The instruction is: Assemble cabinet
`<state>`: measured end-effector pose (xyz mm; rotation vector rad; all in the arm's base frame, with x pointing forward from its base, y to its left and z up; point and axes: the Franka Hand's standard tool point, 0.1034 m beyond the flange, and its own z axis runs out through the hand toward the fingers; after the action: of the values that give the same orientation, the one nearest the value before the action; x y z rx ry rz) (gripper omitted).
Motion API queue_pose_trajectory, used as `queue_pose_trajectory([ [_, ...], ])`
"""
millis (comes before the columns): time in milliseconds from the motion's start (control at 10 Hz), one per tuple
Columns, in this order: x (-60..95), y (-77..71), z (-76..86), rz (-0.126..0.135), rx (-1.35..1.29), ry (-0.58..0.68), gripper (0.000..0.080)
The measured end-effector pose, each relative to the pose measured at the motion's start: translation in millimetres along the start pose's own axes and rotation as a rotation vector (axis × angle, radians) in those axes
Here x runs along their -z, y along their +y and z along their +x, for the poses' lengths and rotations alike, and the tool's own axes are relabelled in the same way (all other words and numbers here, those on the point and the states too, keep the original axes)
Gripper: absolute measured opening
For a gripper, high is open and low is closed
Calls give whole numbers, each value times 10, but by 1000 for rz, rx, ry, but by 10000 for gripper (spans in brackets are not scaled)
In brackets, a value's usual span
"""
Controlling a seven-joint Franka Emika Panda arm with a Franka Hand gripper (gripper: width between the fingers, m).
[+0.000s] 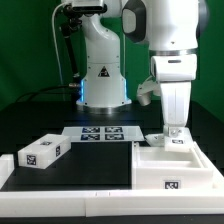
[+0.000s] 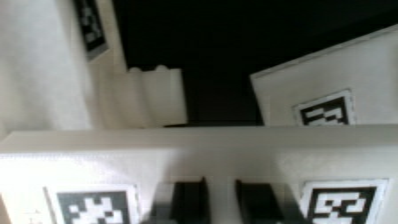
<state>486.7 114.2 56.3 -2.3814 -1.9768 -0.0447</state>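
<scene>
I should keep holding the tagged panel above the white box in the exterior view and move it about 9 cm outward, farther over the box, first. It's too early to let go of the panel.
The cabinet body (image 1: 185,168), a large white open box with a tag on its front, lies at the exterior view's right. My gripper (image 1: 172,127) hangs straight down over the box's far edge. Its fingers stand close together on a small white tagged panel (image 1: 177,140) there. In the wrist view the two dark fingers (image 2: 187,203) of the gripper (image 2: 222,203) sit on the middle of this white panel (image 2: 214,150), with a tag on either side. Whether the panel is lifted off the box is hidden. Another white tagged panel (image 1: 40,152) lies loose at the exterior view's left.
The marker board (image 1: 100,133) lies flat in the middle, in front of the white robot pedestal (image 1: 103,75). A low white border (image 1: 60,190) runs along the front of the black mat. In the wrist view, white tagged walls (image 2: 329,90) stand beyond the panel.
</scene>
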Motion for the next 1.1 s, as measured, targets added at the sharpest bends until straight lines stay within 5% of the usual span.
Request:
queue_pose_trajectory([
  [400,0,376,-18,-24,-24,12,70],
  [1100,3,423,-23,-37,-18,18,70],
])
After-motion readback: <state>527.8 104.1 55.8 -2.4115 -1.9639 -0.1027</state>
